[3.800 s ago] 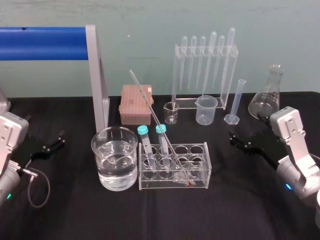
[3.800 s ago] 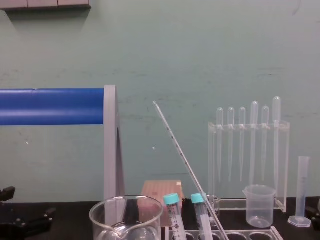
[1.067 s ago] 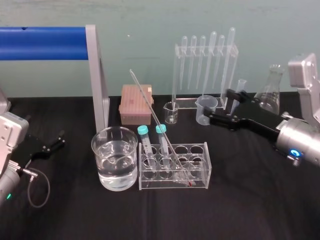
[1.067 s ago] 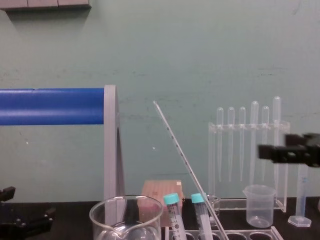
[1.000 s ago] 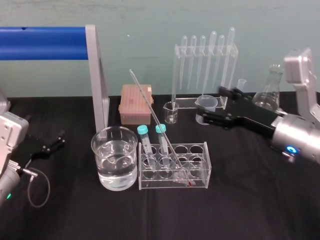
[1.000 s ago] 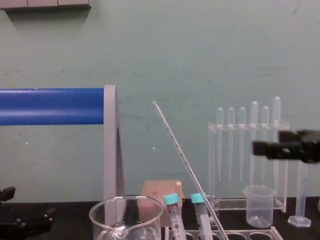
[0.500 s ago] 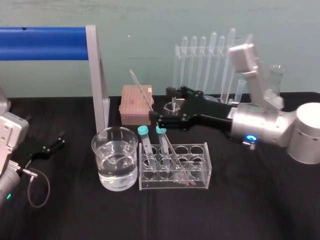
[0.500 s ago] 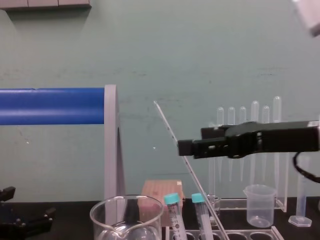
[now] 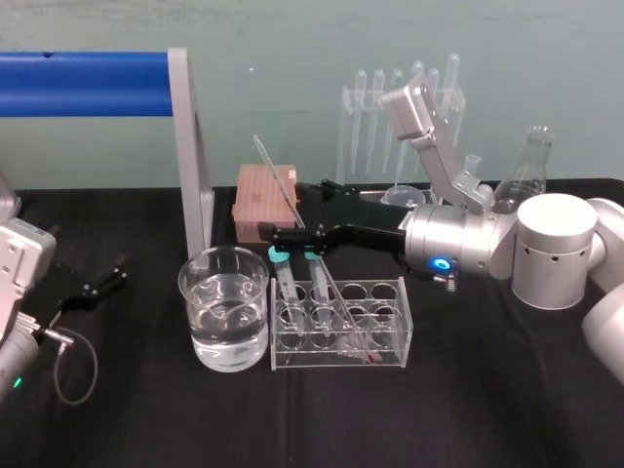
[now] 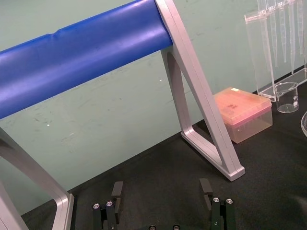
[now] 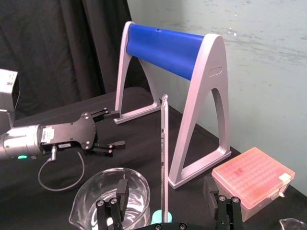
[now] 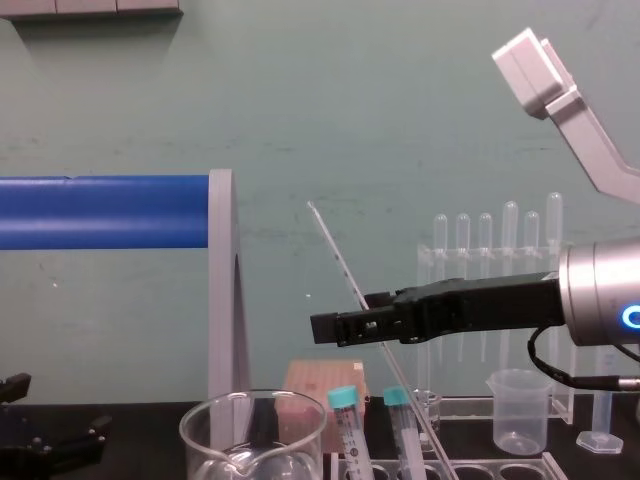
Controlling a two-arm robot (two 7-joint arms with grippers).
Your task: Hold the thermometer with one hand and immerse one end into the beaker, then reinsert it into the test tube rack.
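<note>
The rack and teal-capped tubes crowd the thermometer's lower end, so I will grab the thermometer with my right gripper by its free upper part (image 12: 364, 304) (image 11: 164, 191).
The thermometer (image 9: 292, 207), a long thin glass rod, leans up and to the left out of the test tube rack (image 9: 390, 285). My right gripper (image 9: 294, 211) reaches in from the right, open, with one finger on each side of the rod's upper part. In the right wrist view the thermometer (image 11: 164, 158) stands midway between the fingers (image 11: 122, 190) without touching either. The wide glass beaker (image 9: 224, 268), part full of water, stands just left of the rack. My left gripper (image 9: 97, 283) rests open at the table's left edge, its fingers (image 10: 116, 189) apart around nothing.
A blue bar on grey legs (image 9: 190, 156) stands behind the beaker. Two teal-capped tubes (image 9: 283, 268) sit in the rack's left holes. A pink tip box (image 9: 261, 195), a pipette stand (image 9: 366, 107), a plastic beaker and a conical flask (image 9: 531, 171) line the back.
My right arm has swung from the right side leftward across the back of the table until its open fingers straddle the thermometer. The left arm and the glassware have not moved.
</note>
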